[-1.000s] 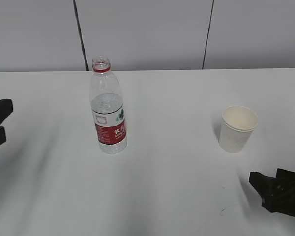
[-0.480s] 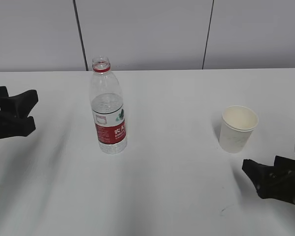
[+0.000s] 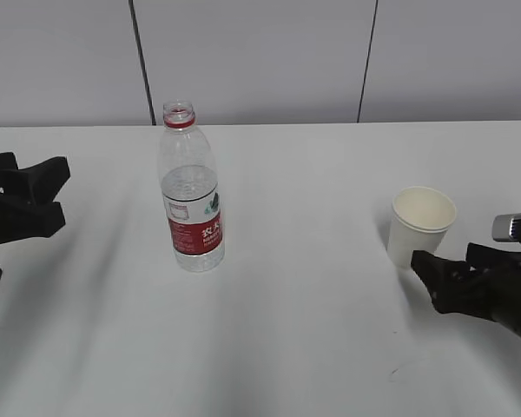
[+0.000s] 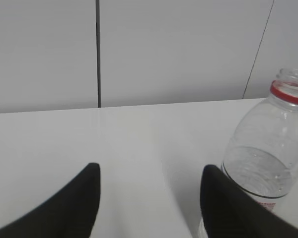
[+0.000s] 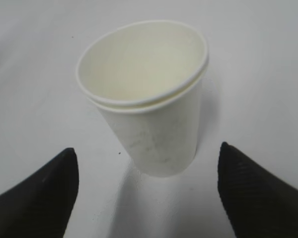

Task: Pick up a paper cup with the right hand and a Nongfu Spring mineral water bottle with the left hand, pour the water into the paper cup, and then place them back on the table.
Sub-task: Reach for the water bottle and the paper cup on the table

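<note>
The paper cup will receive the water, so the right gripper will next grab it by its side [image 3: 410, 240]. This leaves the white paper cup's open top [image 3: 424, 205] free.
The capless Nongfu Spring bottle [image 3: 191, 191] stands upright on the white table [image 3: 304, 330], left of centre, with water [image 3: 189, 187] in it. It also shows in the left wrist view [image 4: 268, 158], to the right of the jaws. My left gripper [image 3: 52, 195] is open and empty, well left of the bottle. The white paper cup [image 3: 421, 226] stands upright at the right and looks empty in the right wrist view [image 5: 149, 94]. My right gripper [image 3: 430, 274] is open, just in front of the cup, which lies ahead between the fingertips without touching them.
A grey panelled wall [image 3: 260, 61] with dark vertical seams runs along the table's far edge. A small dark scuff mark [image 3: 392, 373] lies on the table near the front right.
My right gripper has moved forward and left, up to the cup. My left gripper came in from the left edge toward the bottle, then held nearly still. Bottle and cup have not moved.
</note>
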